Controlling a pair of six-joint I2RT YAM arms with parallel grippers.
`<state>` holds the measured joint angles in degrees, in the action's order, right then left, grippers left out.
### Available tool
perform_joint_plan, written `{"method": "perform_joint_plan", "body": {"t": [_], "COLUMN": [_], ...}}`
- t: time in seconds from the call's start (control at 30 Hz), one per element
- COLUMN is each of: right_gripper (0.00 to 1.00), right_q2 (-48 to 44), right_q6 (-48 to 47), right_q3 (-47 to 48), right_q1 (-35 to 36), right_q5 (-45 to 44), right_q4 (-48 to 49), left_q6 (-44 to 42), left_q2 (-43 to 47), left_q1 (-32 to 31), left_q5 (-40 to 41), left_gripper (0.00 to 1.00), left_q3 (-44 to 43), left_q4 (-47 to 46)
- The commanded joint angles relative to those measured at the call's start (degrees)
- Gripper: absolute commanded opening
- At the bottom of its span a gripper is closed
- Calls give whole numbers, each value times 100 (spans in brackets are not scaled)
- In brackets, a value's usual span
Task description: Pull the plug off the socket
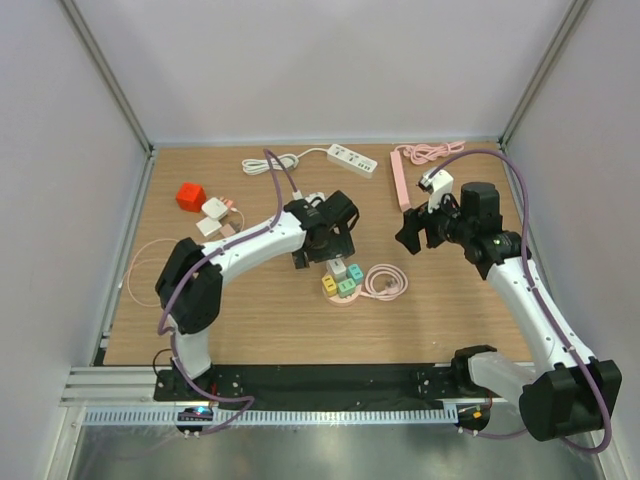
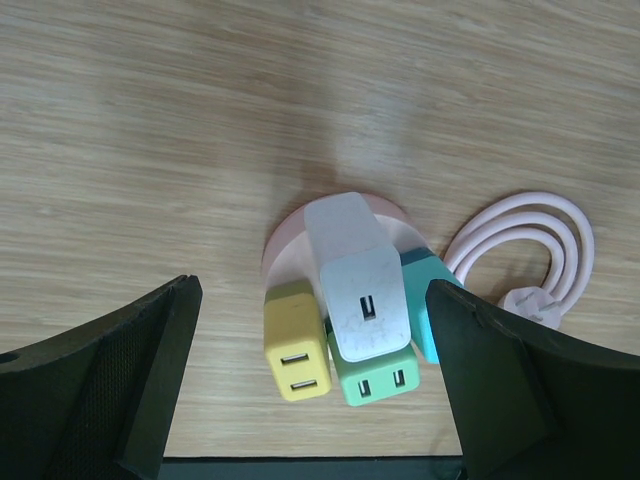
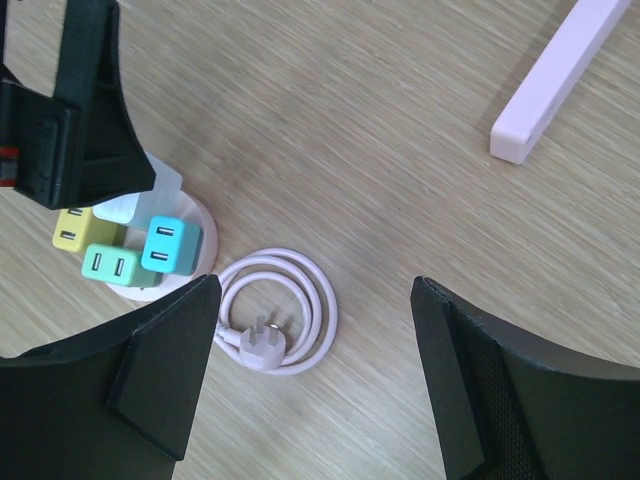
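The plug's body shows below the fingers of my left gripper, so I need to lower it before I close it on the white plug (image 1: 336,268) between my fingers.
A round pink socket base (image 2: 288,248) carries yellow (image 2: 296,345), green (image 2: 376,378) and teal (image 2: 432,315) cube adapters. A white plug (image 2: 358,285) is seated in its top. In the top view the socket (image 1: 342,283) lies at mid-table. My left gripper (image 2: 312,290) is open, its fingers (image 2: 130,370) standing either side of the plug and cubes without touching them; in the top view it (image 1: 320,256) hovers just above the socket. My right gripper (image 3: 312,290) is open and empty, above bare wood beside the socket's coiled pink cable (image 3: 285,310).
A white power strip (image 1: 352,159) and its cord lie at the back. A pink strip (image 1: 400,185) and pink cable (image 1: 430,152) lie at back right. A red cube (image 1: 190,196) and white adapters (image 1: 213,215) sit at the left.
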<state>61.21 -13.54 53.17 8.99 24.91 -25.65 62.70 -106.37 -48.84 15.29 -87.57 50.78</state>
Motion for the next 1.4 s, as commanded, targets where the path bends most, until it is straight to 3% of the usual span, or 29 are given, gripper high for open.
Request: {"method": "perform_joint_plan", "body": {"t": [0.0,0.27,0.4,0.53,0.57,0.63,0.77,0.87,1.0,1.2,1.37], "right_gripper": [83,84,84,84,84,84,84,86,99,100,99], "right_q2": [-109,-136,-136,-127,-127,-101,13,119,312,760,998], "right_q6": [141,124,124,132,132,141,176,229,483,1631,2311], "right_q3": [36,36,27,18,27,18,18,-17,-218,-719,-825], "right_q1": [-21,-21,-21,-21,-21,-21,-21,-21,-21,-12,190], "right_q5": [304,366,419,471,489,532,664,909,1750,2992,3301], "right_q4": [236,218,209,201,201,201,174,192,419,1463,2019], "left_q6": [146,269,190,6,-186,-397,-792,-1188,-1760,-1866,-1814], "left_q2": [-200,-560,-692,-833,-833,-807,-474,70,1020,2049,2549], "left_q1": [-56,-205,-223,-258,-258,-258,-266,-249,-188,-47,-47], "left_q5": [361,563,712,844,809,774,730,485,-34,-491,-527], "left_gripper": [100,96,72,63,56,26,15,0,0,0,0], "left_q3": [-260,-480,-507,-463,-437,-288,107,642,1643,2454,2762], "left_q4": [301,344,283,169,116,-120,-682,-1534,-3133,-4646,-5252]}}
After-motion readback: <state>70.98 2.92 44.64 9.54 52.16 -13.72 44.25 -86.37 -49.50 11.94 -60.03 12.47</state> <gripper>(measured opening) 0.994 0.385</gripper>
